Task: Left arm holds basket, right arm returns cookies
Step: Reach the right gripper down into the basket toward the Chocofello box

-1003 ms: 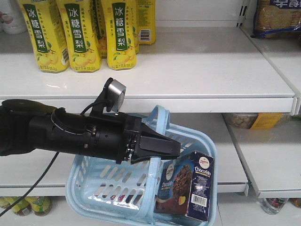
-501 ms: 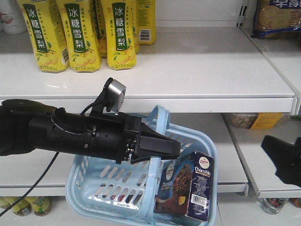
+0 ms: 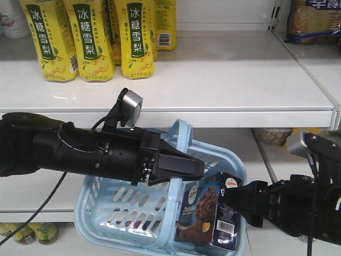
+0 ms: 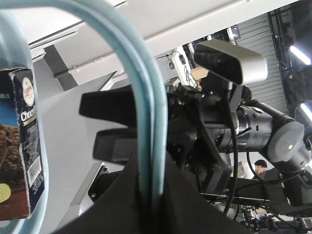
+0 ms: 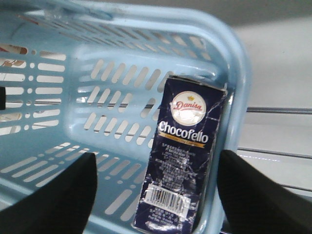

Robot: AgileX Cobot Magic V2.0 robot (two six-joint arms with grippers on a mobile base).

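My right gripper grabs the navy Chocofello box by its narrow side panel (image 3: 226,213) next, to return the cookies to the shelf.
My left gripper (image 3: 198,169) is shut on the loop handles (image 3: 179,133) of the light blue basket (image 3: 93,210) and holds it in front of the lower shelf. In the left wrist view the handles (image 4: 148,107) run between the closed jaws. The navy cookie box (image 3: 210,210) stands upright in the basket's right corner; it also shows in the left wrist view (image 4: 22,141). My right gripper (image 3: 233,198) is open at the box's right side. In the right wrist view its fingers (image 5: 58,195) spread on either side of the box (image 5: 183,156), not touching it.
Yellow drink cartons (image 3: 90,37) stand at the back left of the white upper shelf (image 3: 240,80). A blue biscuit bag (image 3: 314,18) lies at the top right. Jars (image 3: 274,136) sit on the lower shelf behind the right arm. The shelf edge (image 3: 213,118) runs just above the basket.
My right arm has come in from the right and moved left up to the cookie box. The left arm, basket and box have not moved.
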